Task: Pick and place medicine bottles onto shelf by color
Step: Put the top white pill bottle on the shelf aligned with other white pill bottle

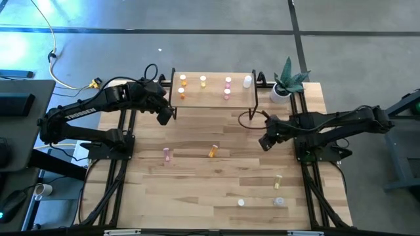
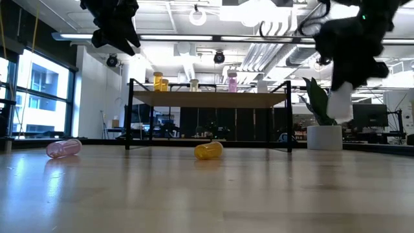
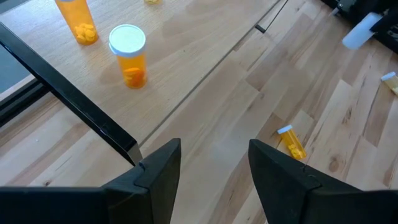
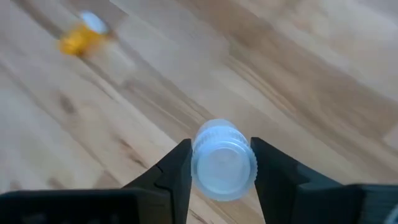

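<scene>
The white bottle would fall short of the shelf if released now, so my right gripper needs to first raise it and move it until it's over the shelf.
The shelf stands at the table's far middle. On it are two orange bottles, a yellow one, two pink ones and a white one. A pink bottle and a yellow bottle lie on their sides mid-table. Another yellow and two clear ones lie near the front right. My left gripper hovers open and empty by the shelf's left end. My right gripper is shut on a white bottle, above the table right of centre. My right gripper pinches the white bottle between its two fingers, one on each side of its round upper end. The fingers come from above, pointing down. The bottle hangs roughly upright below them, lifted clear of the table.
A white pot with a green plant stands right of the shelf. The shelf's black leg frame is close in front of my left gripper. Bare tabletop lies between the loose bottles.
</scene>
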Tool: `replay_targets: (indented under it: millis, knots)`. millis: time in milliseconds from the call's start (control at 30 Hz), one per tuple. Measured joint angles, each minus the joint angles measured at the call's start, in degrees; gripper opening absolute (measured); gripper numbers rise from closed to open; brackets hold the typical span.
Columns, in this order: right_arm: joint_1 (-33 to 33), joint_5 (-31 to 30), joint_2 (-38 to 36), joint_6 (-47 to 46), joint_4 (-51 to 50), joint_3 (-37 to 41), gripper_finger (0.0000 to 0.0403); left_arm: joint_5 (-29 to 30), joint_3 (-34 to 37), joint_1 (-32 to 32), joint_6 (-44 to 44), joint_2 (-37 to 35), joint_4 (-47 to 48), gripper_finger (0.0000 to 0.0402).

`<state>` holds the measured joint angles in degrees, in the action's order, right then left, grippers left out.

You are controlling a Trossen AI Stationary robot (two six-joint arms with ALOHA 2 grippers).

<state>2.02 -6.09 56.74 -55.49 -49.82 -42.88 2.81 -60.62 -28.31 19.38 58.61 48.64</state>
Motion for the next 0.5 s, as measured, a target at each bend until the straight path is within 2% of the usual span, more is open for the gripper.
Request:
replay_targets:
  millis: [267,500]
  knots:
    - [-1.93,-3.04,0.45,6.7,-0.86,-10.6,0.0127,0.0,0.0,0.02,0.02,0.0,0.0,0.018]
    - [-8.6,-5.25,6.62,19.59,-4.29,-22.95,0.0128,0.02,0.0,0.0,0.0,0.0,0.0,0.018]
